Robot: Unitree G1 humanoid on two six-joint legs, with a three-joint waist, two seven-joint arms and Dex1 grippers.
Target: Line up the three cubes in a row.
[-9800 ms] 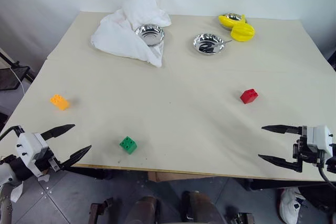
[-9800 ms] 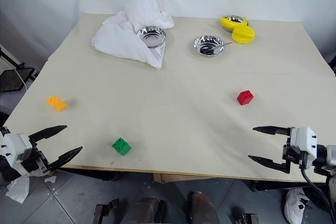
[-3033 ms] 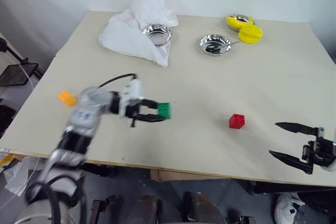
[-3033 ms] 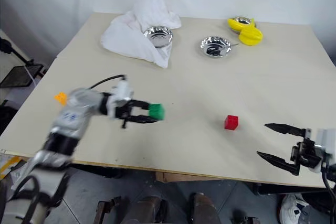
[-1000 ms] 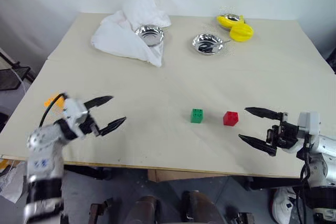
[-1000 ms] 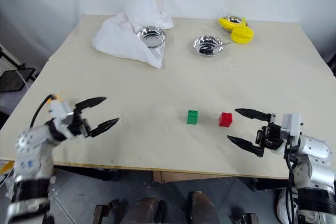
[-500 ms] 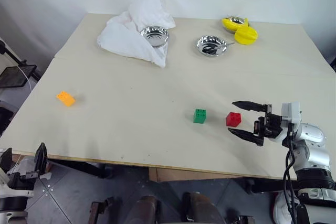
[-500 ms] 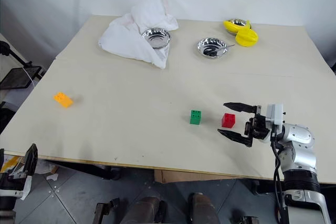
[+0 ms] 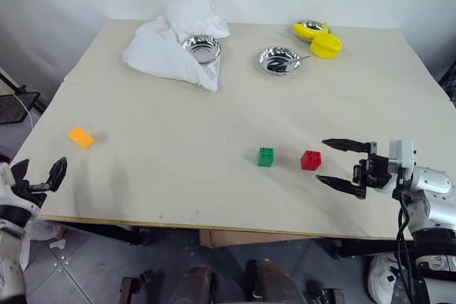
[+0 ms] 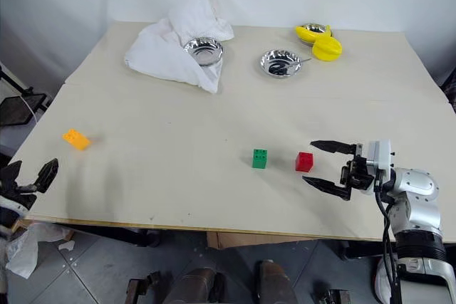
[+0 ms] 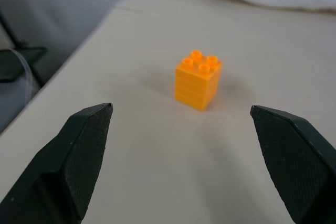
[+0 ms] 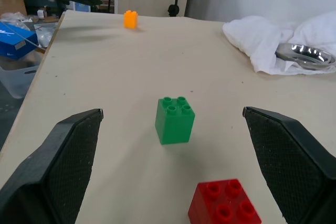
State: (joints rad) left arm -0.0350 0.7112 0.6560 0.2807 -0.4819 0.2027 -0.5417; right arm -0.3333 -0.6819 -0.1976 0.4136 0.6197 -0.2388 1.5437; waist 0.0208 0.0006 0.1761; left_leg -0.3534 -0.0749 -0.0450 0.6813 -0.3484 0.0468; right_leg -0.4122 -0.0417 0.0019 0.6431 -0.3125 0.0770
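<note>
My left gripper needs to grab the cube by its flat facing sides next, because small round studs cover the top of the orange cube [image 9: 80,137].
The green cube [image 9: 266,156] and the red cube [image 9: 311,160] stand side by side, a small gap apart, near the table's front middle. Far off at the left edge sits the orange cube [image 9: 80,137], upright with its studs up [image 11: 198,79]. My right gripper [image 9: 321,159] is open just right of the red cube, its fingers level and pointing at it; the red cube [image 12: 224,211] and the green cube [image 12: 174,120] lie between the fingers' lines. My left gripper [image 9: 39,173] is open at the table's front left edge, pointing at the orange cube, well short of it.
At the back a white cloth [image 9: 171,48] lies partly around a steel bowl [image 9: 201,48]. A second steel bowl [image 9: 278,60] and yellow plastic objects [image 9: 318,37] stand to the right of it. The table's front edge [image 9: 214,224] runs close below the cubes.
My left arm has swung out from over the table to its front left edge, still open. The right gripper has moved in, still open, beside the red cube. The green cube has moved from the front left to beside the red cube, which has stayed where it was.
</note>
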